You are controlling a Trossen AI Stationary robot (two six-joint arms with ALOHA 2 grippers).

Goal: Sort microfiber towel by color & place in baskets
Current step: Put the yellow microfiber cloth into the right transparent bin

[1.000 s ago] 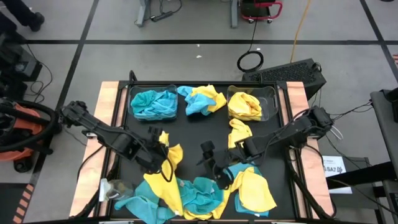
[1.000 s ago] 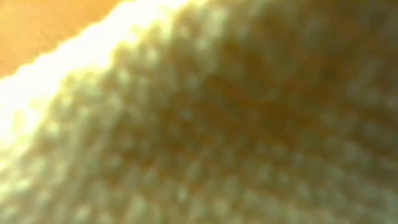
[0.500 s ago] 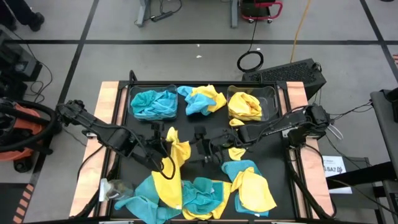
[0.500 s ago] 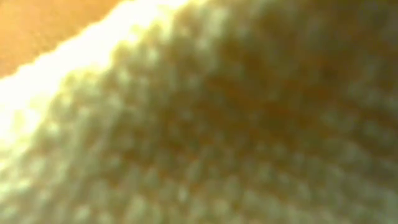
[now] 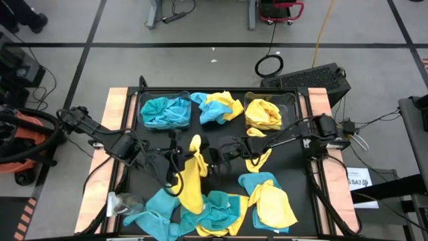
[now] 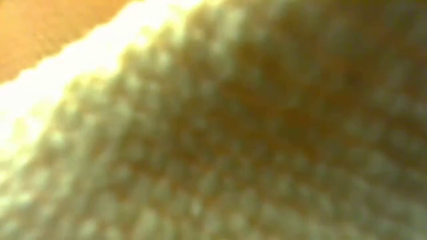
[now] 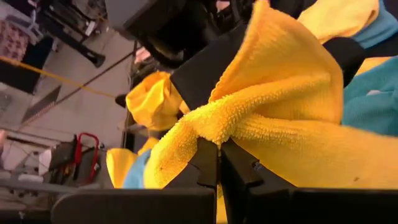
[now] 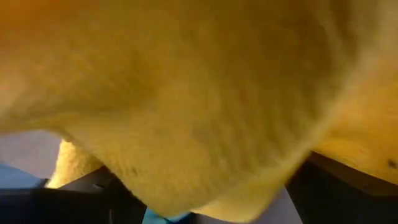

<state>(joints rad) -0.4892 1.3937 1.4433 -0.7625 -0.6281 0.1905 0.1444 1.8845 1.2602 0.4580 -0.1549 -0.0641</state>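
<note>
The yellow towel should go into the basket of yellow towels, so my right gripper should next grab the towel by a loose fold (image 5: pixel 196 166) (image 8: pixel 205 143).
My left gripper (image 5: pixel 179 159) is at the table's middle left, shut on a yellow microfiber towel (image 5: pixel 192 175). The towel's lower end lies on the heap of teal and yellow towels (image 5: pixel 221 209) by the near edge. My right gripper (image 5: pixel 217 158) stands open just right of that towel, and yellow cloth (image 8: pixel 186 99) fills its wrist view. At the far edge, the left basket (image 5: pixel 143 100) holds teal towels and the right basket (image 5: pixel 292 100) holds yellow ones. A teal and yellow bunch (image 5: pixel 217 107) lies between them. My left gripper pinches a bunched fold of the yellow towel (image 7: pixel 208 124) between its two fingers, coming from the table's left and slanting a little downward. The towel's upper part is lifted and the rest hangs down onto the heap. Whether my right gripper touches the cloth, I cannot tell.
Another yellow towel (image 5: pixel 257 155) lies under my right arm. A clear plastic thing (image 5: pixel 120 204) sits at the near left corner. Wooden strips (image 5: pixel 117 114) edge the black mat on both sides. A yellow cloth (image 6: pixel 213 133) covers the low view.
My left gripper has risen and tipped up toward level, lifting the yellow towel's upper part while its lower end stays on the heap. My right gripper has moved toward the table's left and far edge, up to the held towel, tipping from downward to nearly level.
</note>
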